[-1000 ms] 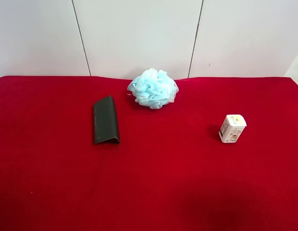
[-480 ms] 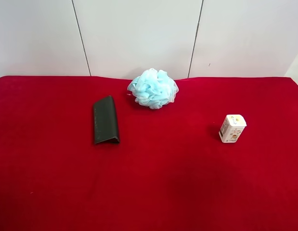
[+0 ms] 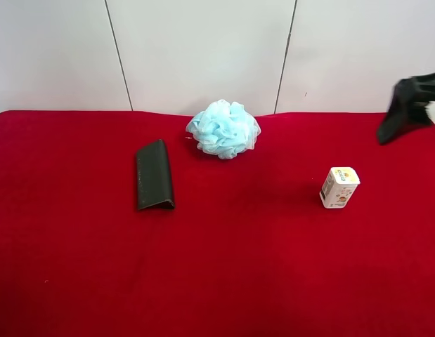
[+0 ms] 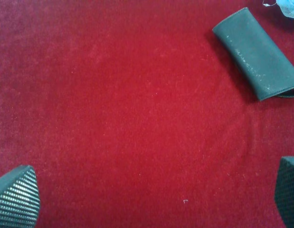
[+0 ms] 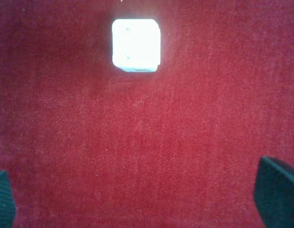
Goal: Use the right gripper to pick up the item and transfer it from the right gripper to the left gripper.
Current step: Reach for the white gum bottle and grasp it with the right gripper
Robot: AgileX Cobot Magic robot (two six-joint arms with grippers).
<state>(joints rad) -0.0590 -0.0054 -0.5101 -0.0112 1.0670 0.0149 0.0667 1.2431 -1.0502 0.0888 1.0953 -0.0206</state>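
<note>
I should next grab the carton's top end point(image 3: 344, 176) with my right gripper, so the white carton's bottom end point(image 3: 334, 200) stays free for my left gripper.
The item, a small white carton point(image 3: 339, 187) with green lettering, stands on the red cloth at the exterior high view's right. It shows overexposed in the right wrist view point(image 5: 136, 45). My right gripper point(image 3: 394, 126) enters at that view's right edge, above and behind the carton, apart from it. In the right wrist view the gripper point(image 5: 139, 197) is open and empty, with the carton ahead of its fingers. My left gripper point(image 4: 151, 194) is open and empty over bare cloth. It is out of the exterior high view.
A dark green folded wallet point(image 3: 154, 184) lies at left of centre and also shows in the left wrist view point(image 4: 257, 53). A pale blue mesh bath pouf point(image 3: 223, 128) sits at the back centre, near the white wall point(image 3: 203, 49).
The right gripper has come into the exterior high view at the right edge. The carton, wallet and pouf have not moved.
</note>
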